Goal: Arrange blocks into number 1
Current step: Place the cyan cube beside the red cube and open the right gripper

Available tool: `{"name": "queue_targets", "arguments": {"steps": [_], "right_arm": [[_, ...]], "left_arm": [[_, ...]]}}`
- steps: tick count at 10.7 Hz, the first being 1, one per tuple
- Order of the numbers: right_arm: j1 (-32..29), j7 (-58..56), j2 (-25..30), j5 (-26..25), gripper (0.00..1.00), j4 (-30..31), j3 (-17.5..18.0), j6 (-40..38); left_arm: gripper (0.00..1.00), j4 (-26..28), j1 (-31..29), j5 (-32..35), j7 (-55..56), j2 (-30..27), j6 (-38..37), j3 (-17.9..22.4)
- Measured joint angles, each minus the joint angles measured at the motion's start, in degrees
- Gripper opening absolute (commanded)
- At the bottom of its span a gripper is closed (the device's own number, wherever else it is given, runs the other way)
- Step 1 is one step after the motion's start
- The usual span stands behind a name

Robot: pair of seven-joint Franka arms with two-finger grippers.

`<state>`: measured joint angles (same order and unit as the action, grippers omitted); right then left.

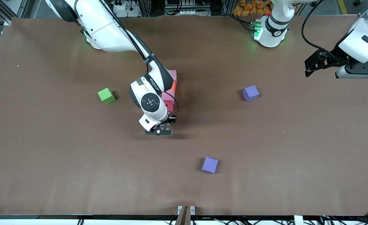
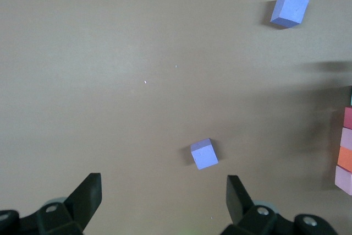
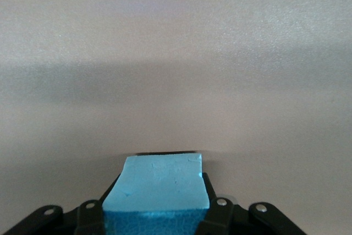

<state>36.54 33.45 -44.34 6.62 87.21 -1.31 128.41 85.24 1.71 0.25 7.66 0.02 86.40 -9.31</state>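
The light blue block's lower edge [image 3: 165,156] rests on the tabletop against a thin dark shadow, so it is time for my right gripper to open now.
A row of blocks lies mid-table, partly hidden by my right arm: a pink block [image 1: 172,75], an orange one [image 1: 173,91], a second pink one [image 1: 167,97] and a red one [image 1: 170,106]. The left wrist view catches the same row at its edge, red [image 2: 348,118], pink [image 2: 346,137], orange [image 2: 345,159], pink [image 2: 344,179]. My right gripper [image 1: 159,131] is low over the table by the red end of the row. It is shut on the light blue block [image 3: 157,182], which the front view hides. My left gripper [image 1: 310,67] waits open and empty at its own end of the table, jaws wide [image 2: 164,185].
A green cube [image 1: 106,95] sits toward the right arm's end of the table, beside the row. One purple cube [image 1: 250,93] lies toward the left arm's end. Another purple cube [image 1: 209,164] lies nearer the front camera than the row.
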Motion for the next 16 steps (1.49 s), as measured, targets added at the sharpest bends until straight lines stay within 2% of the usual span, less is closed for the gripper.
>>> {"name": "queue_targets", "arguments": {"steps": [4, 5, 6, 7, 8, 9, 14, 16], "right_arm": [[0.0, 0.03, -0.42, 0.0, 0.0, 0.0, 0.04, 0.49], [0.0, 0.03, -0.57, 0.0, 0.41, 0.0, 0.04, 0.58], [0.0, 0.04, -0.67, 0.01, 0.49, -0.03, 0.04, 0.67], [0.0, 0.05, -0.68, 0.03, 0.5, -0.05, 0.05, 0.81], [0.0, 0.06, -0.71, 0.04, 0.93, -0.05, 0.07, 1.26], [0.0, 0.07, -0.72, 0.04, 1.0, -0.05, 0.08, 1.48], [-0.15, 0.04, -0.7, 0.04, 1.0, -2.78, -0.1, 1.28], [-0.61, 0.05, -0.02, 0.03, 1.0, -5.25, -0.35, -2.01]], "left_arm": [[1.0, -0.1, -0.04, 0.0, 0.0, 0.0, -0.65, 0.0], [1.0, -0.1, -0.11, 0.0, 0.0, 0.0, -0.69, 0.05], [1.0, -0.11, -0.19, 0.0, 0.0, 0.0, -0.72, 0.17], [1.0, -0.13, -0.24, 0.0, 0.0, 0.0, -0.73, 0.24], [1.0, -0.15, -0.25, 0.0, 0.0, 0.0, -0.75, 0.24], [1.0, -0.18, -0.25, 0.0, 0.0, 0.0, -0.79, 0.23], [1.0, -0.32, -0.28, 0.0, 0.0, 0.0, -0.92, 0.43], [1.0, -0.35, -0.28, 0.0, 0.0, 0.0, -0.94, 0.45]]}}
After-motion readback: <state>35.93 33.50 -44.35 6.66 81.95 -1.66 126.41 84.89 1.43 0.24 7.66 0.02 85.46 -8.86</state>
